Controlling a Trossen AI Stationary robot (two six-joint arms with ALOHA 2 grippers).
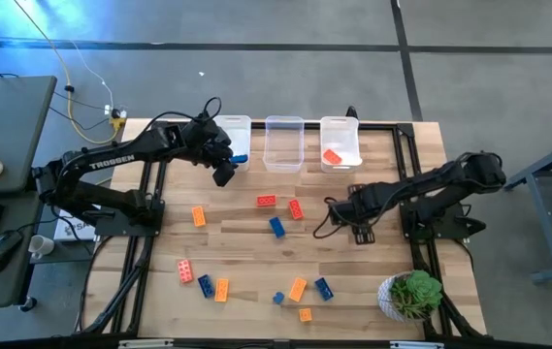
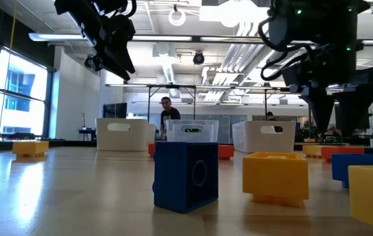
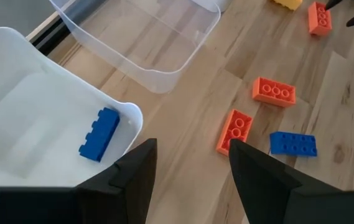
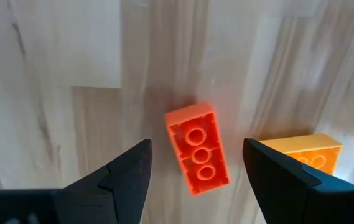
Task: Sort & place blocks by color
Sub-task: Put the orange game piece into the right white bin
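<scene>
My right gripper lowers first and then closes on the block, since its fingers hover above the red block (image 4: 198,149) and closing now would miss the block.
Blue, orange-yellow and red blocks lie scattered flat on the wooden table (image 1: 237,247). The left bin (image 1: 234,131) holds one blue block (image 3: 99,133) and the right bin (image 1: 340,143) holds one red block (image 1: 332,155). My left gripper (image 3: 192,149) hangs open, tilted down, above the table just in front of the left bin's near rim. My right gripper (image 4: 196,144) points straight down, open, above a red block (image 4: 197,149) that lies with its hollow underside up. An orange-yellow block (image 4: 307,152) lies beside that block. The fingers stand clear of it.
The empty middle bin (image 1: 283,143) stands between the other two at the far edge. Two red blocks (image 1: 267,201) (image 1: 296,209) and a blue one (image 1: 276,227) lie mid-table, with more blocks toward the near edge. A potted plant (image 1: 411,294) sits at the near right corner.
</scene>
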